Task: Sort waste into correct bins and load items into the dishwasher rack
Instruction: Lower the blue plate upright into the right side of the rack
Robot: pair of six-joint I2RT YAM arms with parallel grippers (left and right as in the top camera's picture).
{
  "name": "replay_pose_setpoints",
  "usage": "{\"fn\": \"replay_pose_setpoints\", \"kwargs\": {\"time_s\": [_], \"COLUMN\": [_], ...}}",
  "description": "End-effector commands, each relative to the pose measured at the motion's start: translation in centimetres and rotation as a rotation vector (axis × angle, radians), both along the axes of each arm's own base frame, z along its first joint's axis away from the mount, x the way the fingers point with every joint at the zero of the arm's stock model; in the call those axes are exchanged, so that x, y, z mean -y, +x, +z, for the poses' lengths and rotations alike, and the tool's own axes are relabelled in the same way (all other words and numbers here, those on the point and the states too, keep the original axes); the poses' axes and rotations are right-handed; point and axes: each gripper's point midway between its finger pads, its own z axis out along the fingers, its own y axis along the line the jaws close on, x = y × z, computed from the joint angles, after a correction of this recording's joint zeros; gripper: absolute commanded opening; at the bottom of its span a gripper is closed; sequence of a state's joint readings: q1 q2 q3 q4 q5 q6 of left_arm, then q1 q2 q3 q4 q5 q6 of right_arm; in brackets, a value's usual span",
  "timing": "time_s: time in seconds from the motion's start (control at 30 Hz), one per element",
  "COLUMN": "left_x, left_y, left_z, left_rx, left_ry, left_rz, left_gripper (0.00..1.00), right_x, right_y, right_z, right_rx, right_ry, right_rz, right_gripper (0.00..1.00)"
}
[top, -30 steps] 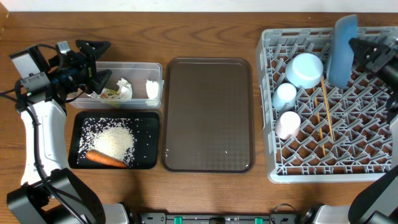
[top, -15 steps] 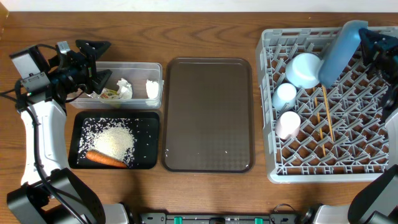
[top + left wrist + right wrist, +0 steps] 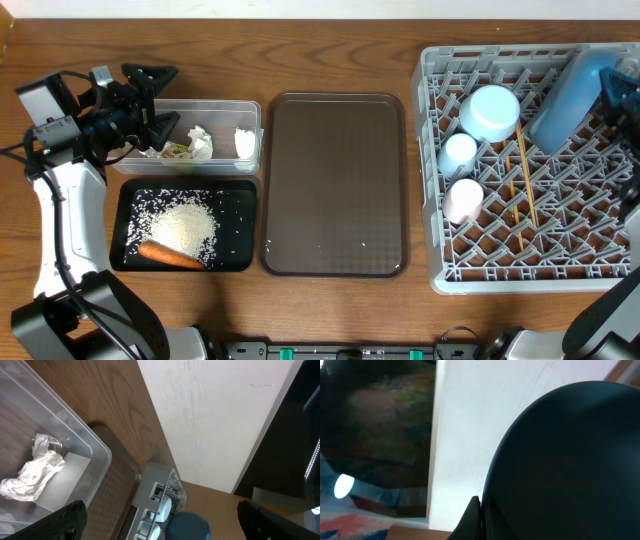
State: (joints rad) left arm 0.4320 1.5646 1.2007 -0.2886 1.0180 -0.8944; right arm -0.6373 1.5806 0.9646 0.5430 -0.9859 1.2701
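Note:
The blue plate [image 3: 575,92] [image 3: 560,460] slants across the rack's wires, its far end over the rack's back rim, so moving it about 6 cm back toward my base and about 5 cm to the right should come first, and it is too early for my right gripper to release.
My right gripper [image 3: 622,88] is shut on the large blue plate [image 3: 575,92] and holds it tilted over the back right of the grey dishwasher rack [image 3: 530,262]. In the right wrist view the plate [image 3: 560,460] fills the right half of the frame, with a finger [image 3: 472,520] pressed on its rim. The pale blue bowl [image 3: 490,112], two cups [image 3: 460,152] [image 3: 463,198] and the chopsticks [image 3: 522,185] sit in the rack. My left gripper [image 3: 155,105] hangs open over the clear tub [image 3: 215,106], which holds paper wads [image 3: 200,142] and a wrapper [image 3: 178,150]. The black tray [image 3: 240,225] holds rice [image 3: 185,225] and a carrot [image 3: 170,256].
A brown serving tray [image 3: 334,183] lies between the bins and the rack. In the left wrist view a paper wad [image 3: 35,472] lies in the tub [image 3: 95,450], with the rack [image 3: 157,492] and plate [image 3: 187,527] in the distance.
The right gripper has moved right and tipped the blue plate from nearly edge-on to leaning flatter over the rack. The left arm has not moved.

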Motion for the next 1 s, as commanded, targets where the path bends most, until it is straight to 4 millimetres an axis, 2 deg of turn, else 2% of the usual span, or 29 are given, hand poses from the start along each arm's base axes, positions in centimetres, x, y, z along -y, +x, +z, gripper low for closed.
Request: {"fn": "replay_pose_setpoints", "kwargs": {"time_s": [0.0,0.23,0.43,0.7,0.97], "left_x": [0.0,0.0,0.0,0.0,0.0], "left_y": [-0.1,-0.1,-0.1,-0.1,-0.1], "left_z": [-0.1,-0.1,-0.1,-0.1,-0.1], "left_rx": [-0.002,-0.003,-0.003,-0.003,-0.002], "left_ry": [-0.008,-0.008,-0.008,-0.008,-0.008], "left_rz": [-0.005,-0.005,-0.005,-0.005,-0.005], "left_gripper": [0.98,0.98,0.98,0.98,0.98], "right_x": [0.4,1.2,3.4,5.3,7.0], "right_y": [-1.2,-3.0,-4.6,-7.1,-9.8], "right_z": [-2.6,-2.8,-3.3,-7.0,-10.5], "right_rx": [-0.040,0.013,-0.013,-0.142,-0.259], "right_ry": [0.071,0.037,0.065,0.143,0.191], "right_rz": [-0.021,0.001,-0.027,-0.059,-0.131], "right_gripper": [0.01,0.01,0.07,0.12,0.27]}}
